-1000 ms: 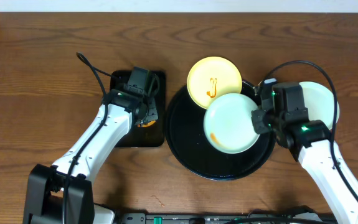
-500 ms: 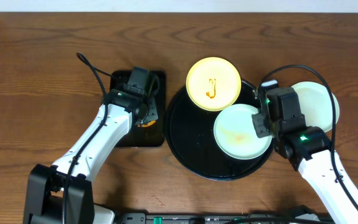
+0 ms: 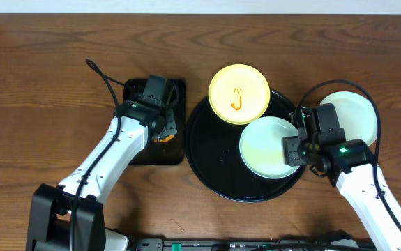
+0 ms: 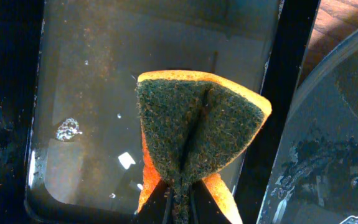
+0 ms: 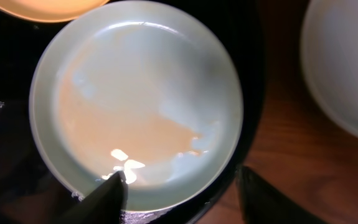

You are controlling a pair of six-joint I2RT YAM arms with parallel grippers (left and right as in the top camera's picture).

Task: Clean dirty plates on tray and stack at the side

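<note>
The robot's right gripper should next pinch the blue-green plate on the tray by the plate's near rim [image 3: 290, 169] [image 5: 180, 200], which leaves the plate's bottom free for stacking at the side.
The round black tray [image 3: 214, 157] holds a pale blue-green plate [image 3: 266, 148] on its right half. In the right wrist view this plate [image 5: 135, 93] lies flat with a thin orange smear across it. My right gripper [image 3: 293, 148] is open, and its fingers [image 5: 107, 198] straddle the plate's near rim without gripping it. A pale yellow plate [image 3: 239, 94] with an orange squiggle overlaps the tray's far rim. A second blue-green plate [image 3: 353, 117] sits on the table to the right. My left gripper [image 4: 179, 202] is shut on a folded orange-and-green sponge [image 4: 197, 130].
A smaller rectangular black tray [image 3: 136, 150] with shallow water [image 4: 98, 93] lies under the left gripper, just left of the round tray. Brown wooden table [image 3: 47, 84] surrounds everything. A black cable [image 3: 102, 73] loops behind the left arm.
My right gripper set the blue-green plate down flat on the tray's right side, opened and moved slightly toward the front. The left arm and sponge stayed still.
</note>
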